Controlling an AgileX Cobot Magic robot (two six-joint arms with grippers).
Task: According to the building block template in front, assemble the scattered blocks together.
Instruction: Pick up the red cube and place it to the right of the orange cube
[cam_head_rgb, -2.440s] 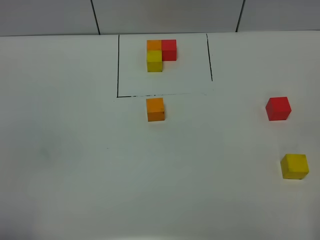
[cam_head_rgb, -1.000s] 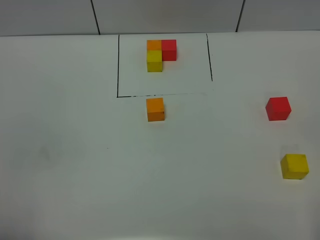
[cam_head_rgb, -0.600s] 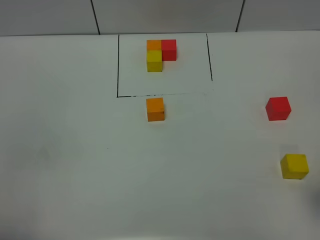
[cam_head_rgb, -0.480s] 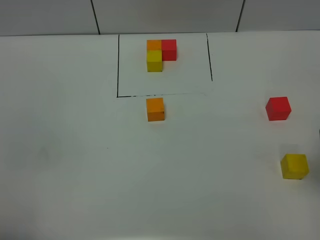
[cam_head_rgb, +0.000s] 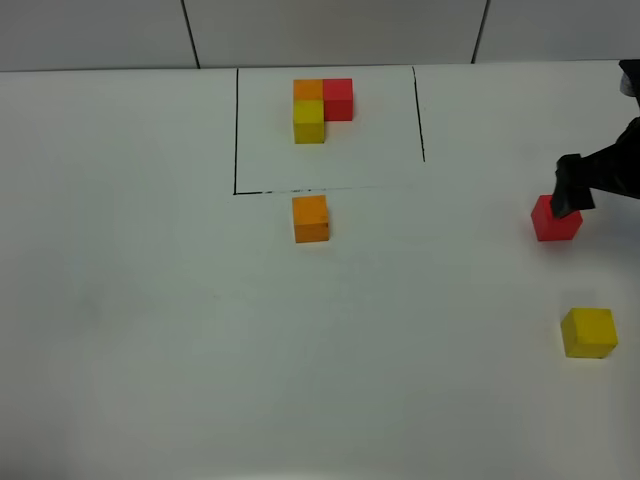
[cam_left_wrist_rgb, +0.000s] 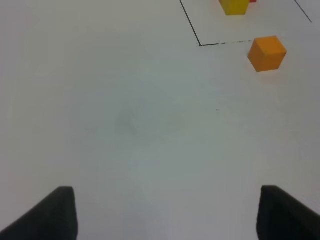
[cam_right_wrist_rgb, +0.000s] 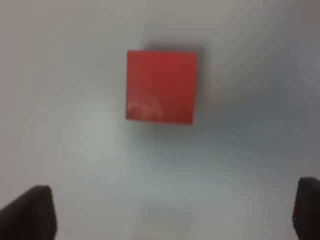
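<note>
I should grab the red cube by its body (cam_head_rgb: 555, 219) with my right gripper next. Then it can build the template's shape beside the orange cube (cam_head_rgb: 311, 218).
The template (cam_head_rgb: 322, 107) is an L of orange, red and yellow cubes inside a black drawn frame at the back middle. The loose orange cube (cam_head_rgb: 311, 218) sits just in front of the frame. It also shows in the left wrist view (cam_left_wrist_rgb: 267, 52). The loose red cube (cam_head_rgb: 556, 220) is at the right, and the loose yellow cube (cam_head_rgb: 588, 332) lies nearer the front right. My right gripper (cam_head_rgb: 568, 195) hangs open just above the red cube (cam_right_wrist_rgb: 161, 86), apart from it. My left gripper (cam_left_wrist_rgb: 167, 212) is open and empty over bare table, out of the exterior view.
The white table (cam_head_rgb: 150, 320) carries only the frame line (cam_head_rgb: 236, 130) and the cubes. The black right arm (cam_head_rgb: 615, 160) reaches in from the right edge. A grey panelled wall (cam_head_rgb: 330, 30) runs behind the table.
The right arm has come into the exterior view from the right edge and moved over the red cube. The cubes have not moved.
</note>
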